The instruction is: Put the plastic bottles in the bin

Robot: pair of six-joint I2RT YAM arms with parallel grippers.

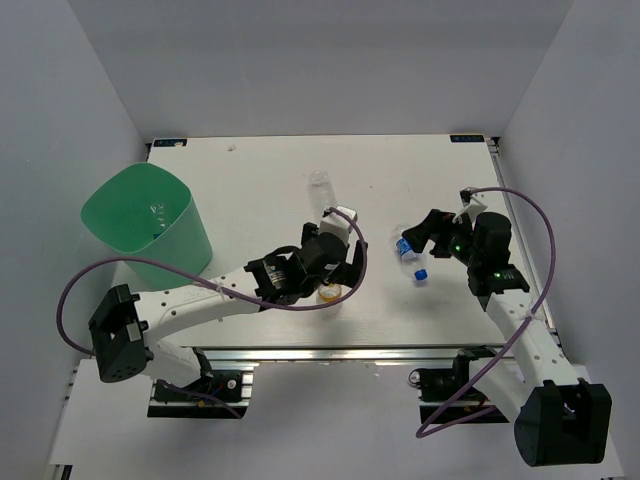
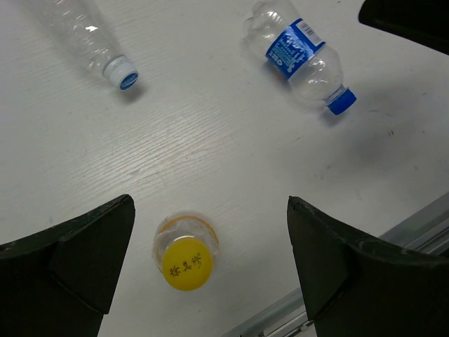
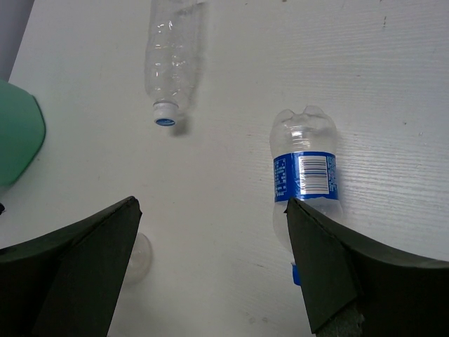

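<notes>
The yellow-capped bottle [image 1: 330,293] [image 2: 186,253] has its cap below my left gripper's fingers. My left gripper needs to go lower before it closes on the bottle.
The mint-green bin [image 1: 145,225] stands at the table's left. A short bottle with a yellow cap [image 2: 186,251] stands upright near the front edge, between the spread fingers of my open left gripper [image 2: 210,270], closer to the left finger and not touched. A blue-labelled bottle with a blue cap [image 3: 305,175] lies on the table, its cap end hidden under the right finger of my open, empty right gripper [image 3: 210,274]. A clear unlabelled bottle [image 1: 322,190] lies further back. I see no fourth bottle clearly.
The table's metal front rail [image 2: 414,228] runs just beyond the yellow-capped bottle. The right arm's dark edge [image 2: 407,24] shows at the upper right of the left wrist view. The bin's rim [image 3: 17,133] shows at the left of the right wrist view.
</notes>
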